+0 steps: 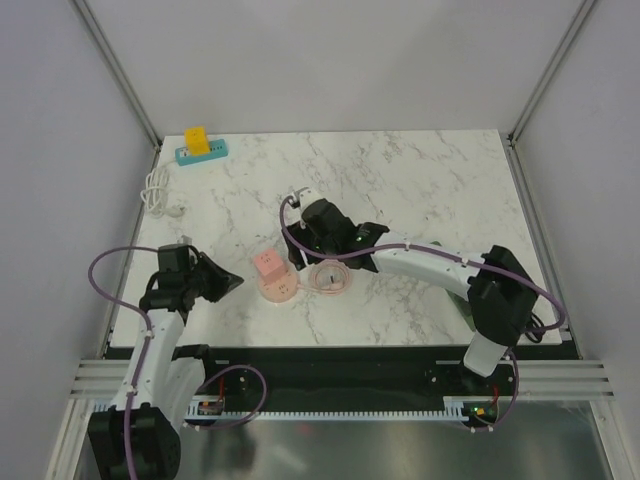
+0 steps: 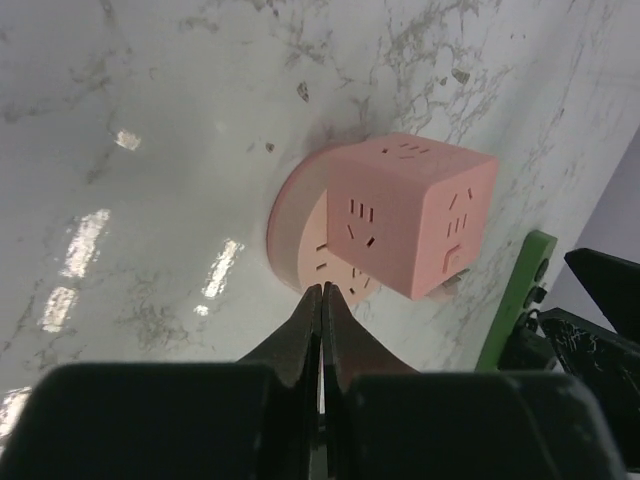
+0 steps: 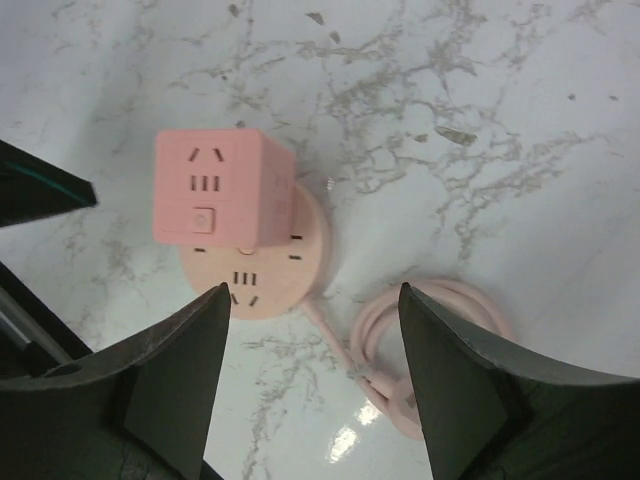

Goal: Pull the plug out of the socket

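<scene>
I should next grab the pink cube plug [image 2: 413, 209] by opposite sides with my right gripper and pull it off, which leaves the socket's rim [image 2: 296, 230] free.
A pink cube plug [image 1: 267, 264] sits in a round pink socket [image 1: 281, 290] near the table's front middle. My left gripper [image 1: 236, 283] is shut and empty, its tips just left of the socket. In the left wrist view the shut tips [image 2: 323, 291] point at the socket's rim [image 2: 296, 230] below the cube [image 2: 410, 214]. My right gripper [image 1: 303, 254] is open and empty, hovering right of the cube. In the right wrist view its fingers [image 3: 313, 296] spread wide below the cube [image 3: 222, 187] and socket [image 3: 272, 272]; neither touches them.
The socket's pink cord [image 1: 330, 277] lies coiled right of it, under the right gripper, and shows in the right wrist view [image 3: 425, 345]. A teal power strip with a yellow plug [image 1: 200, 147] lies far left at the back, a white cable [image 1: 157, 190] beside it.
</scene>
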You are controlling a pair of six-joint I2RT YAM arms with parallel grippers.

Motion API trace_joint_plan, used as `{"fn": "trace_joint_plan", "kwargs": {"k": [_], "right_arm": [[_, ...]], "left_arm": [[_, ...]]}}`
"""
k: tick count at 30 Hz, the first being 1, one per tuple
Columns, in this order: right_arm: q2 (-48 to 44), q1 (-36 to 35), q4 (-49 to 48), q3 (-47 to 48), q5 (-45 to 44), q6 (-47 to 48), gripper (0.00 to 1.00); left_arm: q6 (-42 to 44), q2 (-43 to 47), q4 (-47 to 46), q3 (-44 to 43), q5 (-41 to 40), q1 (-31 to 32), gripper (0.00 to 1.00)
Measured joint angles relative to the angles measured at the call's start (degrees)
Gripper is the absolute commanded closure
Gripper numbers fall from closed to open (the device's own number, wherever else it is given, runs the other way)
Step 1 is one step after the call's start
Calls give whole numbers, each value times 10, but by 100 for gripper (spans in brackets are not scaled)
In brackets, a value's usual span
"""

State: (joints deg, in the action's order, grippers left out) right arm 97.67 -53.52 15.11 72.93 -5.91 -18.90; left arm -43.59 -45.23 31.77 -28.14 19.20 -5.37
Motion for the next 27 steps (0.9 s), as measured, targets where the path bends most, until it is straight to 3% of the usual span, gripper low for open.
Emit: {"fn": "trace_joint_plan", "kwargs": {"k": [7,17,27], "right_arm": [[91,-37,33,106,37,-10,11],[160,-63,86,174,33,-6,10],[208,-75,108,219,11,12,10]], "left_arm": [[-58,-90,-117,53,98,5,98],[-94,-183,-250,90,132,10,98],[-98,-215,-294,98,141,14,98]]}}
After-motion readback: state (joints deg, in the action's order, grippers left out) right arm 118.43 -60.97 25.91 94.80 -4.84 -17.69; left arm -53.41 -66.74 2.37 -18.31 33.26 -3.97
